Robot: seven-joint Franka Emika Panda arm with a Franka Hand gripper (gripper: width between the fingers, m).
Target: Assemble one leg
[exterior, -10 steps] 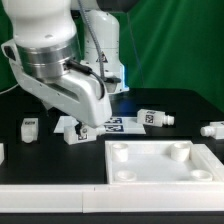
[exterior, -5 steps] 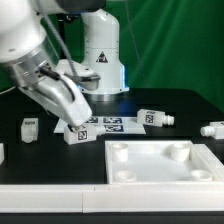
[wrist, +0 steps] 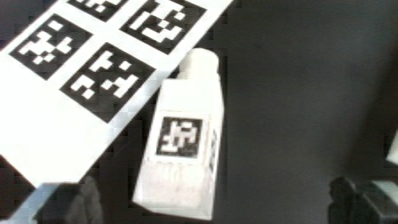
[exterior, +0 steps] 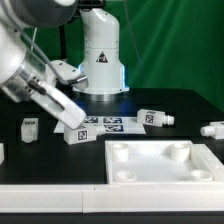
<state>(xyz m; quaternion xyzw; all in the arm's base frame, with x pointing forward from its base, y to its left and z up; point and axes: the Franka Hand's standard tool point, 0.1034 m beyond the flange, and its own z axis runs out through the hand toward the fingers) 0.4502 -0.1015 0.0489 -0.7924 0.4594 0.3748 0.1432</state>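
My gripper reaches the leg next and grabs its tagged body (exterior: 80, 134) (wrist: 180, 145), so the narrow peg stays free to enter a corner socket.
A leg (exterior: 72, 134), a small white post with a marker tag, lies on the black table beside the marker board (exterior: 108, 124). My gripper (exterior: 78, 122) hangs just above it, open. In the wrist view the leg (wrist: 183, 140) lies lengthwise along the marker board's (wrist: 107, 60) edge, and its near end sits between my spread fingertips (wrist: 63, 205), closer to one of them and apart from both. The gripper (wrist: 214, 208) holds nothing. Three more legs lie on the table: one at the exterior view's left (exterior: 29, 126), one right of the board (exterior: 153, 118) and one at the far right (exterior: 211, 129).
The large flat white square piece (exterior: 200, 168) with round corner sockets lies at the front, right of centre. The arm's white base (exterior: 100, 60) stands behind the marker board. A white strip runs along the table's front edge (exterior: 60, 195).
The arm's upper body has swung down and toward the exterior view's left. The gripper has stayed low by the leg next to the marker board. No part has moved.
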